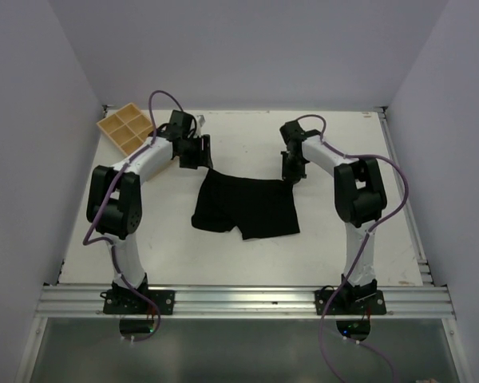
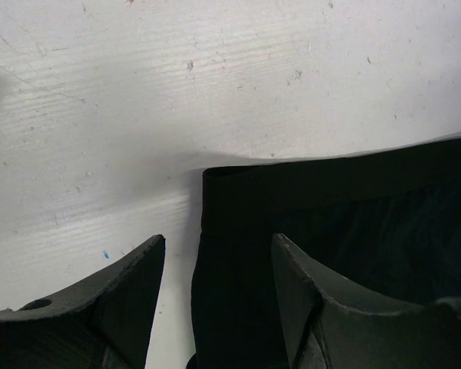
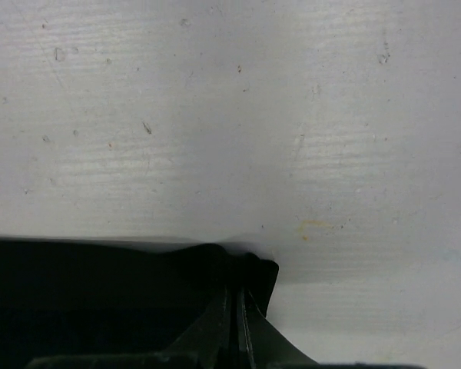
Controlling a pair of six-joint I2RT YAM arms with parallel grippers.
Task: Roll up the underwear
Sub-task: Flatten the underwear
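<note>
My left gripper's fingers stop short of the waistband corner (image 1: 211,171) (image 2: 217,191), so it is too early to close. The gripper should lower about 6 cm and move about 2 cm to the right first, as closing now would miss the corner.
The black underwear (image 1: 246,204) lies spread flat in the middle of the white table, waistband toward the far side. My left gripper (image 1: 202,156) is open over its far left corner; in the left wrist view the jaws (image 2: 218,254) straddle the garment's left edge (image 2: 238,231). My right gripper (image 1: 292,176) is shut on the far right corner of the waistband. In the right wrist view the closed fingers (image 3: 236,307) pinch a small fold of the black fabric (image 3: 257,273).
A tan wooden tray (image 1: 126,128) with compartments sits at the far left corner of the table. The white tabletop (image 1: 239,136) has a metal rail along the right edge (image 1: 407,199).
</note>
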